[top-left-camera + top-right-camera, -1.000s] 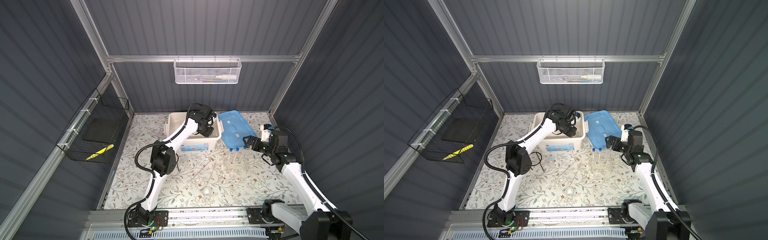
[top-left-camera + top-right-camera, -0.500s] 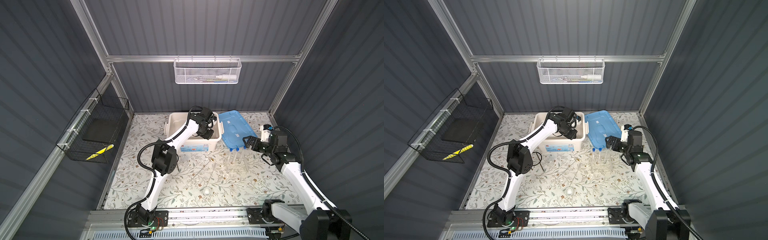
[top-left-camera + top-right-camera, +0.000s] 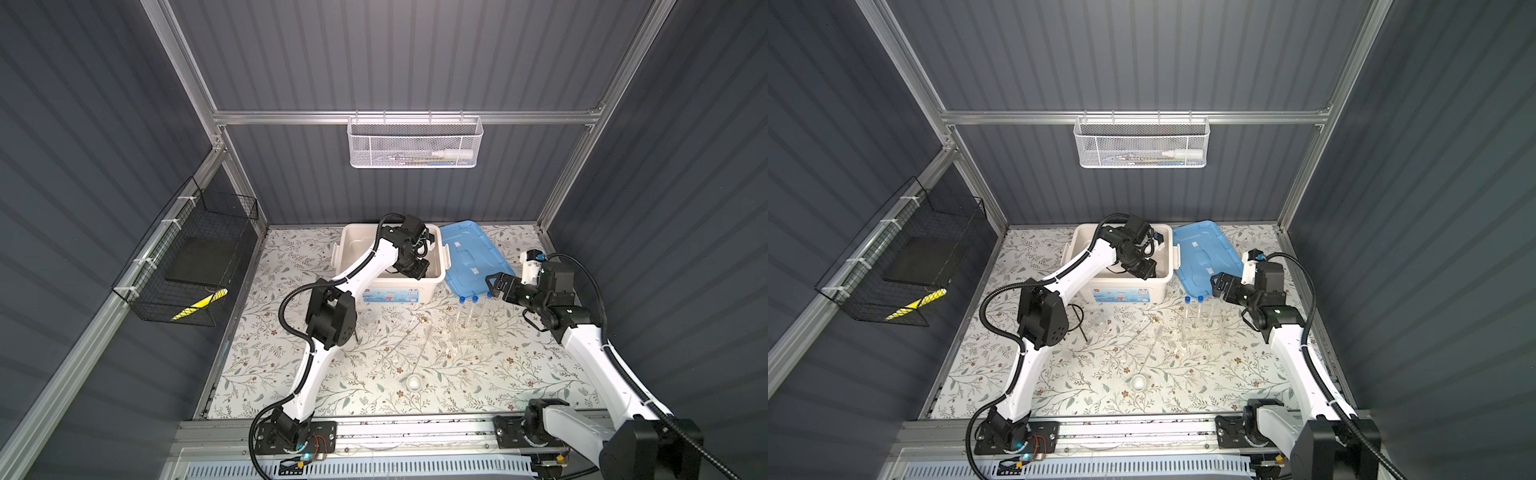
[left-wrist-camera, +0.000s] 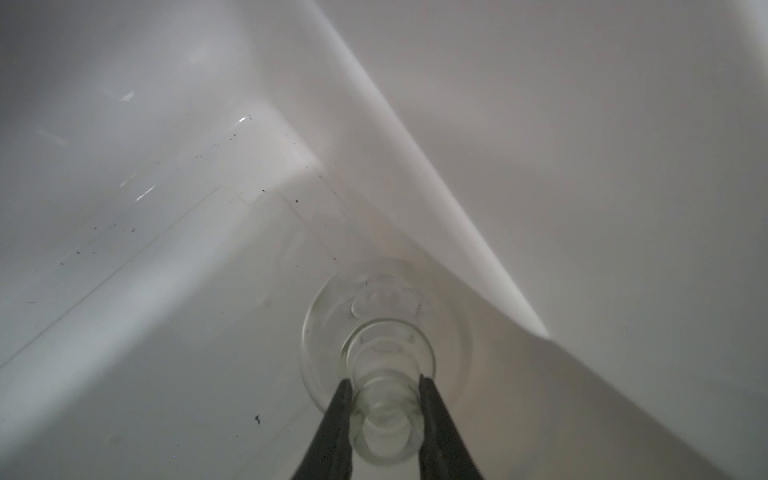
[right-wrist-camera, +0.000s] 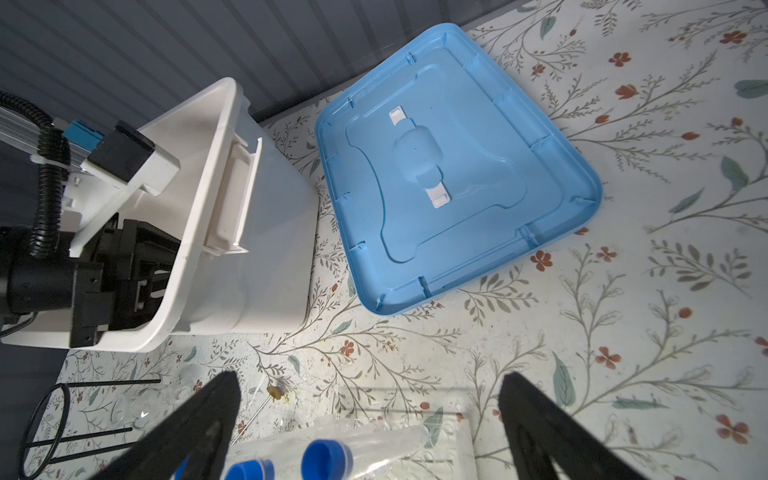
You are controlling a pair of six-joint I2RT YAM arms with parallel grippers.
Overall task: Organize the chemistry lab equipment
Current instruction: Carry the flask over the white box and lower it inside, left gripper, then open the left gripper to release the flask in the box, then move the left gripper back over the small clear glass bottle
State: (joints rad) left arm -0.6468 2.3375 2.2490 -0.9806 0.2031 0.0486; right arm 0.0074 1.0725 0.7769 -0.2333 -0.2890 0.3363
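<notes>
The flask (image 4: pixel 386 328) hangs upright with its base at the flat bottom of the box beside the box's side, so my left gripper releases it now.
My left gripper (image 4: pixel 384 380) is shut on the neck of a clear glass flask (image 4: pixel 386 328) inside the white storage box (image 3: pixel 349 241). The flask's base is close to the box floor, beside a wall. In both top views the left gripper (image 3: pixel 415 270) (image 3: pixel 1144 270) reaches down into the box. My right gripper (image 5: pixel 370 390) (image 3: pixel 496 284) stands open and holds nothing. It hovers over blue-capped test tubes (image 5: pixel 328 459) (image 3: pixel 475 298) standing in a clear rack (image 3: pixel 473 328). A small beaker (image 3: pixel 370 319), glass rods (image 3: pixel 424 349) and a white dish (image 3: pixel 414 382) lie on the mat. A black ring tripod (image 5: pixel 45 424) (image 3: pixel 1075 320) stands by the left arm.
The blue lid (image 3: pixel 469 257) lies flat to the right of the box. A white mesh basket (image 3: pixel 415 143) hangs on the back wall and a black wire basket (image 3: pixel 187 266) on the left wall. Aluminium rails border the floral mat.
The left gripper has sunk a little deeper into the box with the flask. The right arm has not moved.
</notes>
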